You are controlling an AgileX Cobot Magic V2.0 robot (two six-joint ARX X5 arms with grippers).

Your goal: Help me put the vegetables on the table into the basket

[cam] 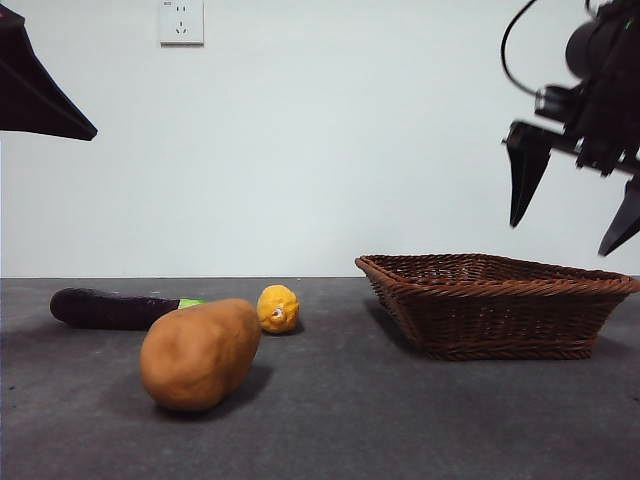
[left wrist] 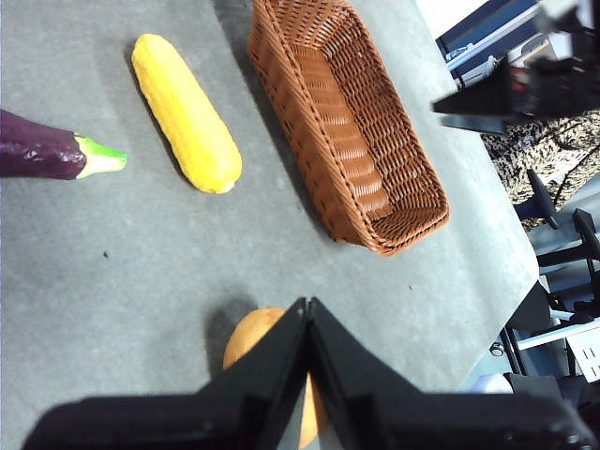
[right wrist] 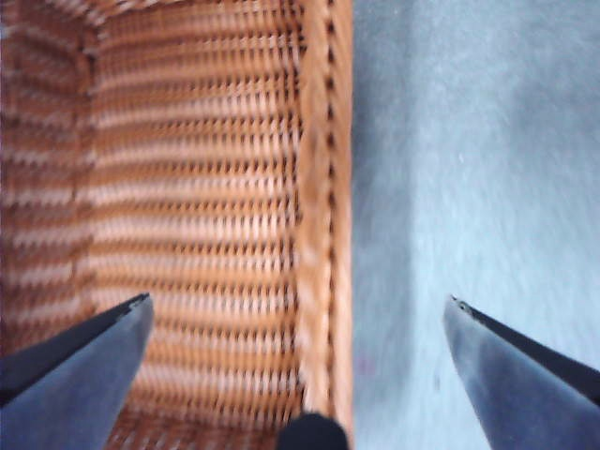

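The basket spreads far wider than my open fingers. My right gripper should grip the basket by its thin braided rim [right wrist: 322, 234] next.
The orange-brown potato [cam: 200, 352] lies on the table's near left. Behind it lie the dark purple eggplant [cam: 110, 308] and the lumpy yellow piece [cam: 278, 308]. The brown wicker basket [cam: 495, 300] stands on the right and nothing shows inside it. My right gripper [cam: 560, 238] hangs open and empty above the basket's right part; in its wrist view the gripper [right wrist: 298, 314] straddles the basket's rim [right wrist: 323, 187]. My left gripper [left wrist: 307, 314] is shut and empty, high above the potato [left wrist: 253, 339]. Its view also shows the eggplant [left wrist: 42, 150], the long yellow piece [left wrist: 186, 112] and the basket [left wrist: 347, 122].
The left arm shows only as a black tip [cam: 40, 90] at the top left corner. A white wall with a socket [cam: 181, 22] stands behind the table [cam: 400, 420]. The table's edge [left wrist: 487, 309] runs just past the basket, with chairs and clutter beyond.
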